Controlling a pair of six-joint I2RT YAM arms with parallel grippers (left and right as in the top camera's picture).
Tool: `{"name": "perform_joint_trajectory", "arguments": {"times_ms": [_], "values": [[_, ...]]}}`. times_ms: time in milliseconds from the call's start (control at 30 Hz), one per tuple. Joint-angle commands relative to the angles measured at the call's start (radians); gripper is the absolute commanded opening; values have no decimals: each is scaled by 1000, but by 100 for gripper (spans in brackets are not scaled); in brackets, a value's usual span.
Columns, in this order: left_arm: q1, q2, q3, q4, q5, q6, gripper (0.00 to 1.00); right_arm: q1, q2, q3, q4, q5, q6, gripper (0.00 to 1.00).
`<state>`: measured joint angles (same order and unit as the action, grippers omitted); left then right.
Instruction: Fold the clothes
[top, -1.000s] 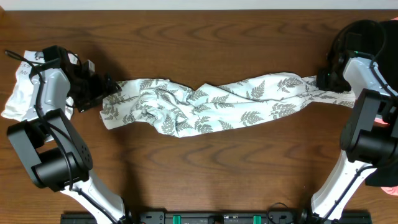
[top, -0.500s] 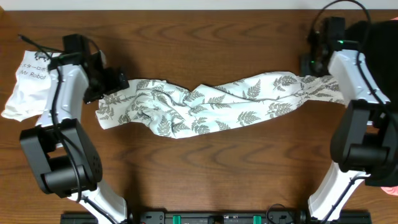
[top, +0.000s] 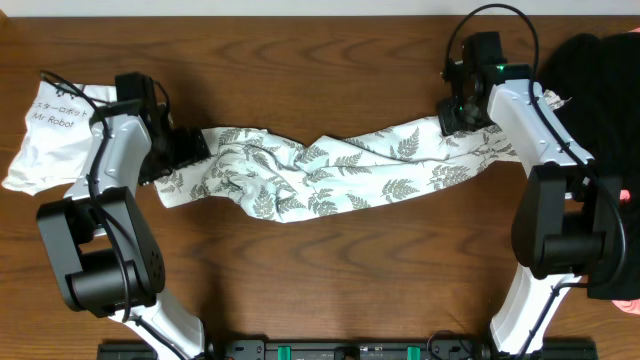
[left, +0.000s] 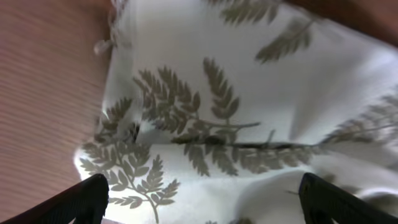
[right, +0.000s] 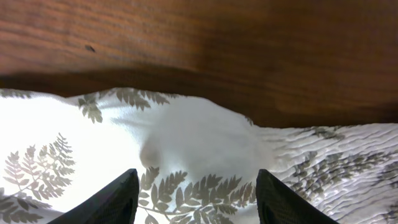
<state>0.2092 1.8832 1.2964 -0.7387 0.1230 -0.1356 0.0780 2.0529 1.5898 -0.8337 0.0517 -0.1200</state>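
Observation:
I should fold the clothes over their middle next, so my left gripper should grab them by the end nearest the "Mr Robot" shirt.
The clothes, a long white garment printed with grey fern leaves, lies rumpled in a band across the middle of the table. My left gripper is over its left end, jaws wide open; the left wrist view shows the fern fabric spread under the fingers. My right gripper is over the garment's upper edge near its right end, open; the right wrist view shows fabric between the spread fingers. Neither gripper holds anything.
A plain white shirt printed "Mr Robot" lies at the far left. A black garment is heaped at the far right, with a bit of pink at the lower right edge. Bare wooden table lies in front.
Both grippers have moved inward along the garment: the left to the right, the right to the left and up. The garment's right end now lies free past the right gripper.

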Motion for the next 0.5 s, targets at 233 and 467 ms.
{"name": "perform_joint_trajectory", "arguments": {"times_ms": [233, 467], "values": [[3, 76, -58, 85, -38, -13, 98, 1, 1, -85, 30, -4, 14, 58], [3, 139, -58, 93, 129, 4, 93, 1, 1, -121, 76, -4, 14, 58]]}}
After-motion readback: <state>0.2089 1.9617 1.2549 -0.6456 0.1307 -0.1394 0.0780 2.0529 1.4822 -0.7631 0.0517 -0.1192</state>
